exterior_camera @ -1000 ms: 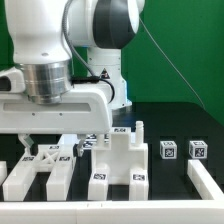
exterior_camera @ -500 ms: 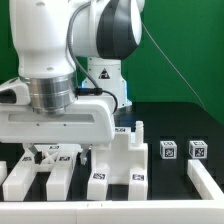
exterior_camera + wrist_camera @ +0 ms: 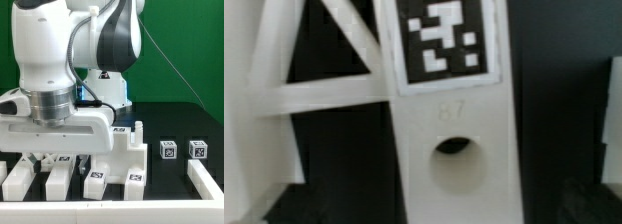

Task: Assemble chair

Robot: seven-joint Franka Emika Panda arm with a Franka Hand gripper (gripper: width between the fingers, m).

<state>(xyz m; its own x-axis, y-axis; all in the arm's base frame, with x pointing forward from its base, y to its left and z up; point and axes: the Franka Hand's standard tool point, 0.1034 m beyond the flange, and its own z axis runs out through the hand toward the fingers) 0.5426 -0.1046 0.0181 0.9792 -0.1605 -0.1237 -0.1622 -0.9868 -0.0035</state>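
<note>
My gripper needs to close on the white bar, because my fingers are around the bar beside its dark hole.
The chair parts are chunky white pieces with black-and-white tags on the black table. In the exterior view a slatted frame piece (image 3: 45,172) lies at the left, with a stepped block (image 3: 122,158) beside it. Two small tagged cubes (image 3: 168,150) stand toward the exterior view's right. My gripper (image 3: 58,158) is low over the frame piece, its fingers spread and mostly hidden by the hand. In the wrist view a white bar (image 3: 452,130) with a tag and a dark hole runs between the dark finger shapes, and the gripper (image 3: 455,208) straddles it without visibly touching.
A second tagged cube (image 3: 198,150) and a long white piece (image 3: 206,180) lie at the exterior view's right. A white rail (image 3: 110,210) runs along the front. A green wall stands behind, and the arm's base (image 3: 110,90) is at the back.
The arm has come down and a little toward the exterior view's right. The hand now sits lower, right over the frame piece. The stepped block has shifted and turned slightly.
</note>
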